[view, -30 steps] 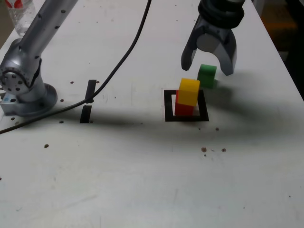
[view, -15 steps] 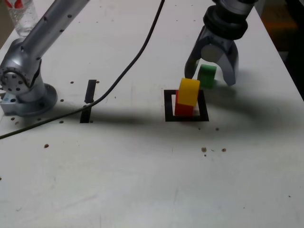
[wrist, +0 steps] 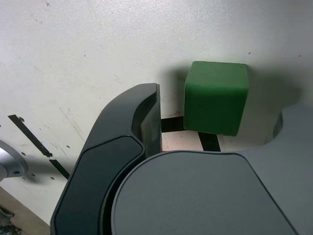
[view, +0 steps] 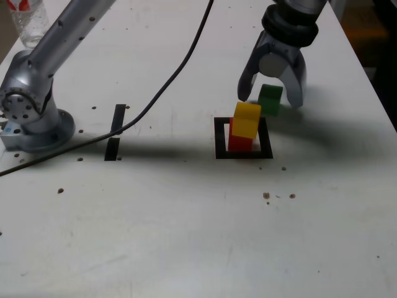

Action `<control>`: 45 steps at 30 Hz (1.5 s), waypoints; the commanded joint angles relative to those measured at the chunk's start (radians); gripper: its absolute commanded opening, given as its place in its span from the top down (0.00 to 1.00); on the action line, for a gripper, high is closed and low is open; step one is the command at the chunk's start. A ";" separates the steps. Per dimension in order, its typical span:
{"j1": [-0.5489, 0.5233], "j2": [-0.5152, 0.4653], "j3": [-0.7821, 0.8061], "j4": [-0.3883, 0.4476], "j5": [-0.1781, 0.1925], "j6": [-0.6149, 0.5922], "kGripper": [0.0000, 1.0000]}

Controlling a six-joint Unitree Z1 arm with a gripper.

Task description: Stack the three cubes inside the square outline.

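I should close my gripper now. My fingers are down on both sides of the green cube [view: 270, 99], so they would hold it.
In the exterior view the yellow cube [view: 247, 119] sits on the red cube [view: 239, 143] inside the square outline [view: 220, 140], with the yellow one slightly skewed. The green cube [view: 270, 99] rests on the table just behind the outline's far right corner. My gripper [view: 270, 95] stands open, with one finger on each side of the green cube. The wrist view shows the green cube [wrist: 216, 103] between the fingers [wrist: 146, 122], a gap on the side I can see. Part of the outline [wrist: 171, 123] shows under it. Nothing is held.
The arm's silver base [view: 31, 118] stands at the exterior view's left, and a black cable [view: 167, 68] runs across the table. Two short black tape strips [view: 118, 118] lie near the base. A plastic bottle [view: 28, 18] stands in the far left corner. The table's edge [view: 378, 93] runs along the right.
My gripper has come down from above until its fingers are on both sides of the green cube, and the jaws have narrowed a little. None of the cubes has moved.
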 commanded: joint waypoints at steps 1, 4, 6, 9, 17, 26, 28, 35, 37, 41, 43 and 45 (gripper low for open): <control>0.003 0.007 0.002 0.006 -0.007 0.004 0.18; 0.004 0.013 0.004 0.006 -0.015 0.009 0.18; 0.006 0.016 0.005 0.006 -0.020 0.013 0.19; 0.009 0.021 0.006 0.006 -0.025 0.017 0.23; 0.012 0.029 -0.002 -0.001 -0.030 0.028 0.44; 0.014 0.035 -0.010 -0.023 -0.065 0.059 0.73; 0.014 0.035 -0.011 -0.026 -0.067 0.061 0.75; 0.014 0.019 -0.026 -0.017 -0.049 0.061 0.76; 0.014 0.007 -0.038 -0.008 -0.037 0.060 0.76; 0.014 -0.028 -0.076 0.020 0.001 0.060 0.76; 0.014 -0.045 -0.090 0.031 0.017 0.060 0.76; 0.014 -0.066 -0.103 0.043 0.033 0.060 0.76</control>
